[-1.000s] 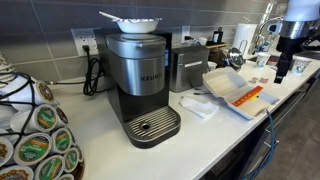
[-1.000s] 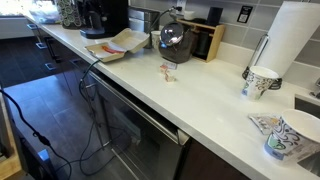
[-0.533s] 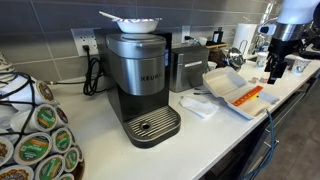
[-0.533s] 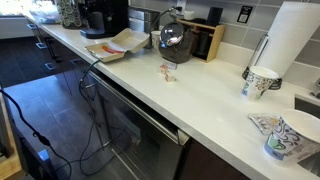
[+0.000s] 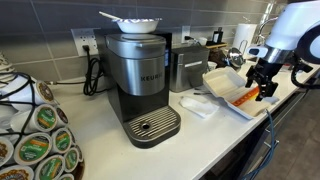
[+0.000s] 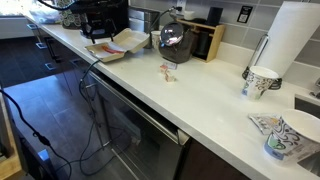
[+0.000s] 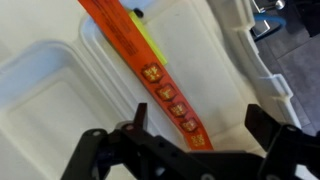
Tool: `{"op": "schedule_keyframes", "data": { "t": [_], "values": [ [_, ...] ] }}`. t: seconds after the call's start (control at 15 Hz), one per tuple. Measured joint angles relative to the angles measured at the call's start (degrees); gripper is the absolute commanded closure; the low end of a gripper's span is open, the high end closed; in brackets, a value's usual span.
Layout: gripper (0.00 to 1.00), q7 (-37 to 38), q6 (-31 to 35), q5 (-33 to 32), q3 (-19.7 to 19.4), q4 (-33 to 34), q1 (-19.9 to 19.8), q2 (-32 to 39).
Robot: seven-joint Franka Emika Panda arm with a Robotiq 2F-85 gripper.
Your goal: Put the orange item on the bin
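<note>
The orange item lies on the bottom of the tray, below the gripper's open fingers in the wrist view, so the gripper should go lower before it closes on the item.
The orange item (image 7: 140, 60) is a long orange-red strip with small printed squares. It lies in the open white foam tray (image 7: 50, 90) next to a small yellowish piece (image 7: 150, 40). In an exterior view the orange item (image 5: 252, 97) lies at the near right of the tray (image 5: 225, 85). My gripper (image 7: 200, 125) is open right above the strip, one finger on each side, not touching it. It hovers over the tray's right end (image 5: 262, 82). I cannot tell which thing is the bin.
A Keurig coffee machine (image 5: 140, 80) stands on the white counter (image 5: 200, 140), with a steel appliance (image 5: 186, 68) behind the tray. A kettle (image 6: 173, 38), a small scrap (image 6: 167, 70), paper cups (image 6: 260, 82) and a paper towel roll (image 6: 292, 40) stand along the counter.
My arm has swung in from the right and come down over the foam tray. The gripper now hangs over the orange item. Nothing else has moved.
</note>
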Motion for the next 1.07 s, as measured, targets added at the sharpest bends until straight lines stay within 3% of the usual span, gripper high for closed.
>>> {"op": "schedule_keyframes", "data": {
  "t": [0.13,0.33,0.73,1.07],
  "values": [
    [0.00,-6.95,0.54,2.92,0.03,-0.34,-0.04,1.43],
    [0.00,-8.93,0.55,3.44,0.06,-0.27,-0.04,1.80],
    [0.00,-10.90,0.53,-3.56,-1.14,-0.76,-1.94,2.35],
    [0.12,-14.83,3.00,-7.42,-1.93,-0.78,-3.37,2.95]
  ]
}}
